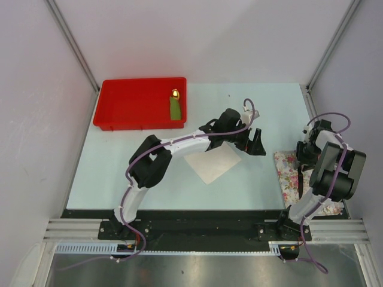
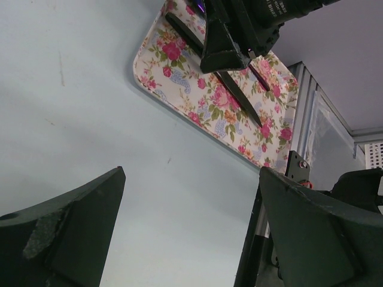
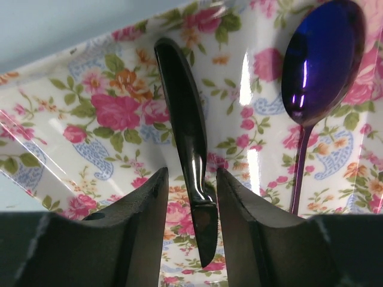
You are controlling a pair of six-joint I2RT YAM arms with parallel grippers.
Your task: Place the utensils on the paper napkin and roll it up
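Note:
My right gripper grips the black knife [image 2: 239,98] across its handle where it meets the blade [image 2: 219,75] next, so the blade stays free to hand over to my left gripper.
The white paper napkin [image 1: 212,164] lies flat at the table's middle, partly under my left arm. My left gripper [image 1: 256,143] [image 2: 191,173] hovers just past its right corner, open and holding nothing. The black knife [image 3: 185,131] [image 2: 239,98] and the purple-bowled spoon [image 3: 323,60] lie side by side on the flower-printed tray [image 3: 108,107] [image 1: 287,170] at the right. My right gripper [image 3: 191,176] [image 1: 303,156] is down over the tray, open. Its fingers straddle the knife where handle meets blade, with a small gap on each side. The spoon is outside the right finger.
A red bin [image 1: 131,107] stands at the back left with a green piece with a gold tip [image 1: 175,107] in its right end. The floral tray sits close to the table's right edge, beside my right arm's base.

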